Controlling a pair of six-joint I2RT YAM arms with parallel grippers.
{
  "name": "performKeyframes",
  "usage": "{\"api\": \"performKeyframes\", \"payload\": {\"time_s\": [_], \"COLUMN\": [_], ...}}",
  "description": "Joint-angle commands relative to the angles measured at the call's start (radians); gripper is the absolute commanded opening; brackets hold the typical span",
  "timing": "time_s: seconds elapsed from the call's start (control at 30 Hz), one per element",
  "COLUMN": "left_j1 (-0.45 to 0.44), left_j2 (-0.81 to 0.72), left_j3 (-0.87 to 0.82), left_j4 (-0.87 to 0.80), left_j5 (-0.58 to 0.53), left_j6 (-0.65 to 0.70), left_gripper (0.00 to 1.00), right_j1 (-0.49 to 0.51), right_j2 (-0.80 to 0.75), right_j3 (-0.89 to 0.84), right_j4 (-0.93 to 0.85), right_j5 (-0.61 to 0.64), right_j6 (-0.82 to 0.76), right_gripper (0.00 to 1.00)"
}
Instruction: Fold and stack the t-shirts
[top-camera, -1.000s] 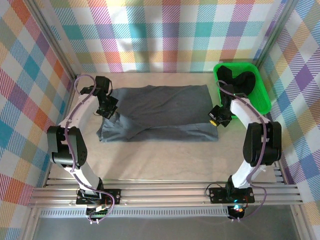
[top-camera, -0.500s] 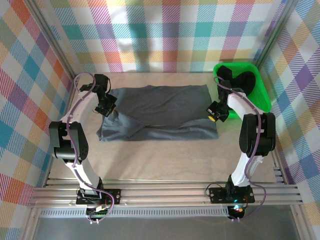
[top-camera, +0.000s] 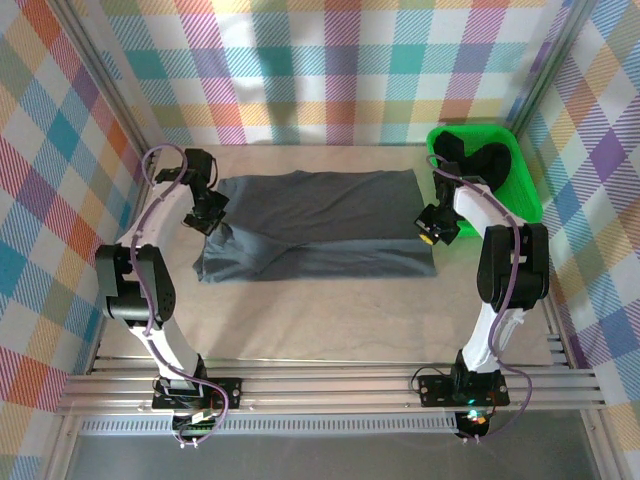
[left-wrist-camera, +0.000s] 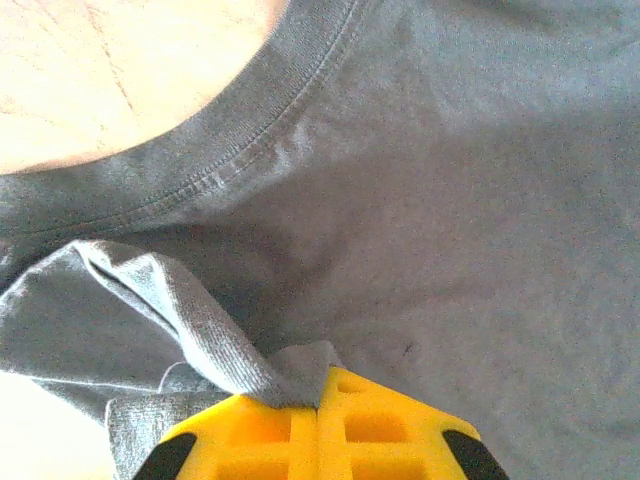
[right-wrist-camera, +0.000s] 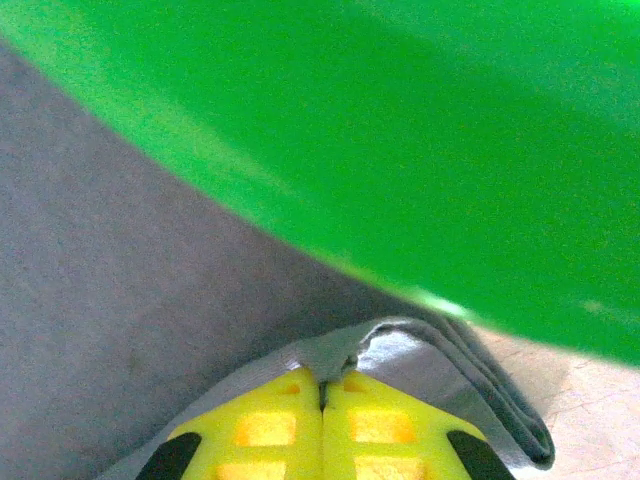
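The robot's right gripper is ready to open: the layered grey edge lies low over the shirt's own flat cloth outside the green tray (top-camera: 527, 195), so it would land there.
A slate grey t-shirt (top-camera: 320, 225) lies spread wide across the middle of the table, partly folded over itself. My left gripper (top-camera: 210, 217) is at its left end, next to the ribbed collar (left-wrist-camera: 230, 165). Its yellow fingers (left-wrist-camera: 390, 430) are shut on a pinched fold of the grey cloth (left-wrist-camera: 230, 350). My right gripper (top-camera: 431, 228) is at the shirt's right end, beside the tray, and it is shut on the layered grey edge (right-wrist-camera: 470, 360). Black t-shirts (top-camera: 478, 160) lie bunched in the green tray (top-camera: 527, 195).
The green tray's wall (right-wrist-camera: 450, 140) hangs close above and to the right of my right gripper. Checked walls enclose the table on three sides. Bare tabletop (top-camera: 320, 320) lies between the shirt and the arm bases at the near rail.
Both grippers have shifted a little toward the back wall, still shut on the shirt's ends. The creased fold on the grey shirt has been pulled flatter.
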Motion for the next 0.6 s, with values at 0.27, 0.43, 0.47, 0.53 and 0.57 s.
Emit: {"api": "performKeyframes", "payload": {"time_s": [0.27,0.43,0.47,0.53,0.57], "left_j1": [0.033,0.048,0.049,0.048,0.049], "left_j2": [0.081,0.188,0.180,0.131,0.090], "left_j3": [0.063,0.179,0.190,0.163,0.125], "left_j4": [0.038,0.003,-0.017,-0.035,-0.036], "left_j5": [0.074,0.068,0.046,0.016,0.010], "left_j6": [0.071,0.182,0.196,0.207,0.203], "left_gripper": [0.00,0.46,0.55,0.57,0.57], "right_j1": [-0.008,-0.011,-0.011,-0.011,-0.012], "right_j2": [0.032,0.054,0.043,0.006,-0.020], "right_j3": [0.030,0.095,0.104,0.095,0.078], "right_j4": [0.017,-0.020,-0.031,-0.041,-0.045], "right_j5": [-0.036,-0.042,-0.038,-0.029,-0.025], "right_j6": [-0.029,-0.072,-0.081,-0.094,-0.097], "right_gripper": [0.00,0.36,0.41,0.44,0.45]}}
